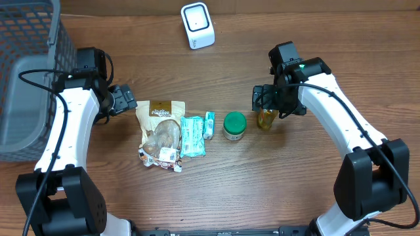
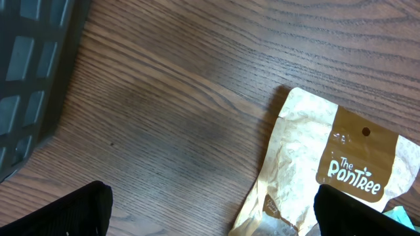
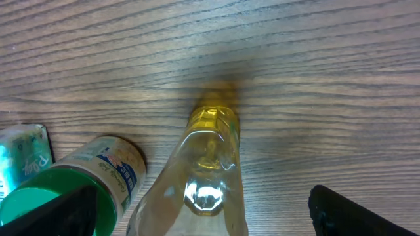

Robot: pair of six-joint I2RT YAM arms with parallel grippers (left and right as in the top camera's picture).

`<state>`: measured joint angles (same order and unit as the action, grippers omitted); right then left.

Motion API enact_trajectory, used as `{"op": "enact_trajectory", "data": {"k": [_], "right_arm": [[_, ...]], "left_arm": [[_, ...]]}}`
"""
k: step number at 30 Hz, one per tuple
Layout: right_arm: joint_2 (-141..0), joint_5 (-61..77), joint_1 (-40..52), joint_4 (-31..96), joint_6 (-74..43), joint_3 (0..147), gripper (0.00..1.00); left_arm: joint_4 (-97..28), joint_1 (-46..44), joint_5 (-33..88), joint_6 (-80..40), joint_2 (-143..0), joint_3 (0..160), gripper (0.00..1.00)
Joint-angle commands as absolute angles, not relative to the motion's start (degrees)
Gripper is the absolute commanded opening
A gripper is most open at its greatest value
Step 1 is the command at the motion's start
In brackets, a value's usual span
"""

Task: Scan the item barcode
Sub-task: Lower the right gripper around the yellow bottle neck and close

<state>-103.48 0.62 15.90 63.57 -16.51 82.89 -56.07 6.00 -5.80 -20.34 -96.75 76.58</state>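
Note:
The bottle stands upright between the open fingers of the robot's right gripper, so the right gripper would hold the bottle if it closed now.
A small clear bottle of yellow liquid stands upright on the table right of centre. My right gripper hangs over it, open. In the right wrist view the bottle rises between the two black fingers, with a gap on each side. No barcode shows on it. The white scanner stands at the back of the table. My left gripper is open over bare wood, just left of a beige "The Pan Tree" pouch, one finger overlapping the pouch's edge in the left wrist view, holding nothing.
A green-lidded jar stands just left of the bottle, close to the right gripper's left finger. Two teal packets lie between the jar and the pouch. A grey mesh basket fills the far left.

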Motion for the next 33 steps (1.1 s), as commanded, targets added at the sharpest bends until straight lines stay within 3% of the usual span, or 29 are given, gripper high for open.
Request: {"op": "enact_trajectory", "data": {"k": [1,6,33], "right_arm": [[-103.3,0.3,16.1,63.7,-16.5,82.8,1.0],[-103.2,0.3,16.1,67.2,-16.6,86.1,0.85],[-103.2,0.3,16.1,66.2,-16.8,85.4,0.74]], "left_arm": [[-56.1,6.0,-5.7,-19.1,-95.5,76.7,0.99],[-56.1,6.0,-5.7,-19.1,-95.5,76.7,0.99],[-56.1,6.0,-5.7,-19.1,-95.5,76.7,1.0]]}}
